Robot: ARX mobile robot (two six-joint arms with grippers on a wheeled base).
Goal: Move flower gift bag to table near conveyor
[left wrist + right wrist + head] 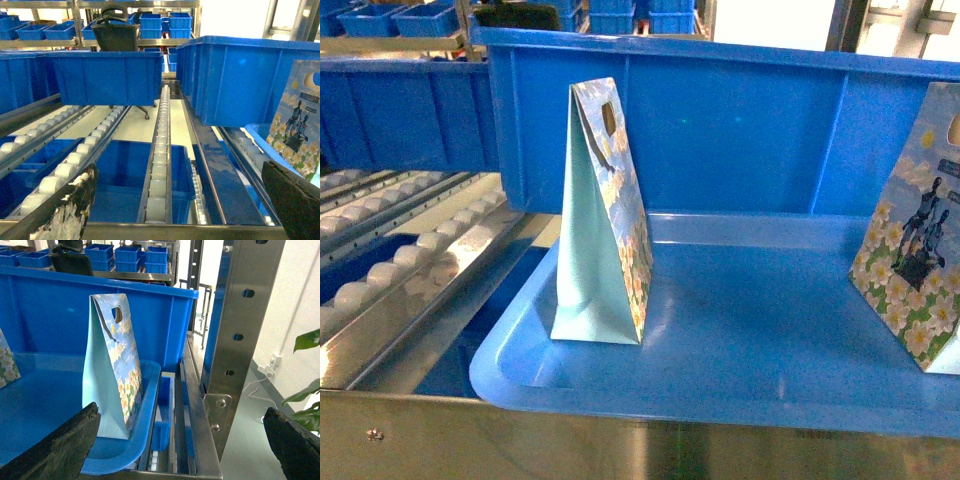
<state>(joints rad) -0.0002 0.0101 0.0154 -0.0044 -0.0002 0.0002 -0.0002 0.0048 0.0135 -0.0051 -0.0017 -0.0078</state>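
Next, my right gripper grabs the bag by its side (946, 92) to move the flower gift bag to the table near the conveyor (410, 265).
Two flower gift bags stand upright in a shallow blue tray (740, 340). One gift bag (605, 215) is left of centre and the other gift bag (915, 275) sits at the right edge. The conveyor (410, 265), with its white rollers, slopes at the left. Neither gripper shows in the head view. My left gripper (175, 210) is open above the conveyor's roller track (159, 165), with a gift bag (297, 125) to its right. My right gripper (175, 445) is open at the tray's right end, and a gift bag (112, 365) stands just past its left finger (55, 450). The table is out of view.
A tall blue bin (740, 130) stands right behind the tray. More blue bins (105, 75) sit on the conveyor lanes and on shelves behind. A steel front rail (620, 450) runs below the tray. A perforated steel post (240, 320) and a plant (307, 382) are at the right.
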